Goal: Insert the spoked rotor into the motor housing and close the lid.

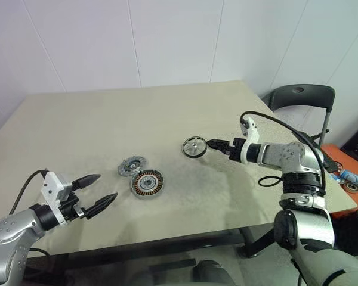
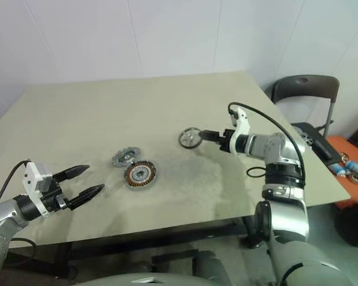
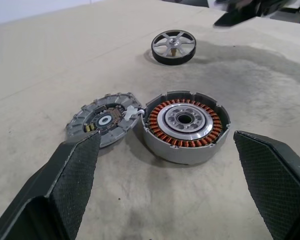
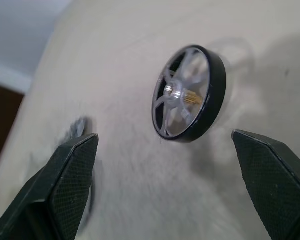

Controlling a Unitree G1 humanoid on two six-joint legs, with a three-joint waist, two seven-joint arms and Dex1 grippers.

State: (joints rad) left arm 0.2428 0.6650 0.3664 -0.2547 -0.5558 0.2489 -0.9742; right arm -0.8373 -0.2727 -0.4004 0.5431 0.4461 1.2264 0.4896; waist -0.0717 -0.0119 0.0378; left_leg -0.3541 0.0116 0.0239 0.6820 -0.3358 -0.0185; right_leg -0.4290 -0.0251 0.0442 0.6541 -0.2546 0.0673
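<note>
My right gripper moves toward the rotor, before closing on it; its fingers stop short of the rotor's dark rim in the right wrist view, so closing now would miss.
The spoked rotor lies flat on the table, dark-rimmed with silvery spokes, right of centre. My right gripper hovers just to its right, open, fingers spread wide with the rotor ahead of them and untouched. The motor housing, a silver cup with copper windings, sits nearer the front, and the grey ribbed lid leans against its far-left side. My left gripper is open, left of the housing and apart from it, with nothing held.
The beige table has its front edge close below the housing and its right edge beyond my right arm. A dark chair stands behind the table's right corner. An orange object with small items sits at far right.
</note>
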